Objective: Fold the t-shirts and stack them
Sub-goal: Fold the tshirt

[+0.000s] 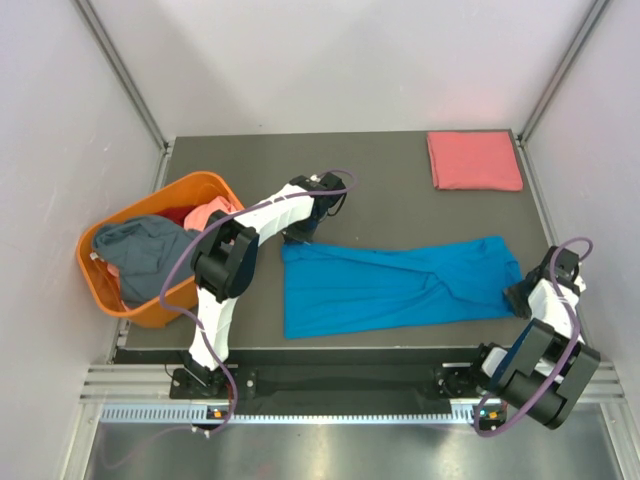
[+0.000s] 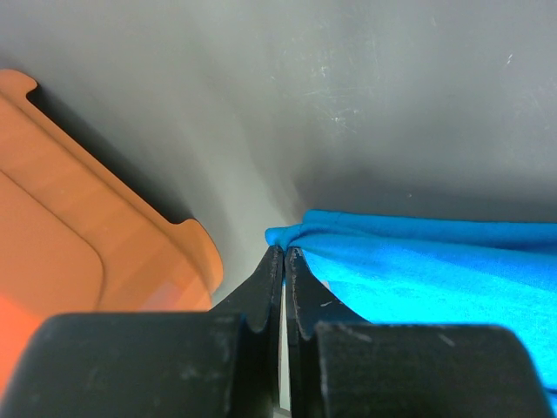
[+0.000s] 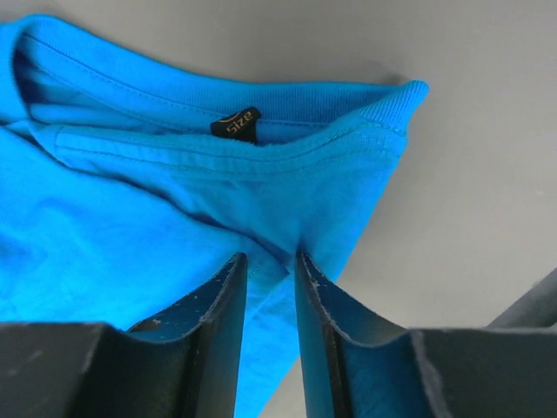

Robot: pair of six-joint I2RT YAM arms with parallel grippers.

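Note:
The blue t-shirt's folded corner [image 3: 272,271] is between my fingers, and they reach the layer underneath. My right gripper should close on the blue t-shirt now.
A bright blue t-shirt [image 1: 390,285] lies folded into a long band across the front of the dark table [image 1: 380,200]. My left gripper [image 1: 300,232] is at its far left corner. In the left wrist view that gripper [image 2: 285,248] is shut, with the bunched blue corner [image 2: 300,231] pinched at its tips. My right gripper [image 1: 513,297] is at the shirt's right end, by the collar. Its jaws [image 3: 270,257] stand apart over the blue cloth below the collar label [image 3: 235,124]. A salmon-pink t-shirt [image 1: 475,160] lies folded at the back right.
An orange plastic basket [image 1: 205,185] stands on the table's left end, close to the left arm, holding a grey-blue shirt [image 1: 145,250] and a pink one [image 1: 210,212]. Its rim [image 2: 104,235] shows beside the left fingers. Grey walls close in on three sides.

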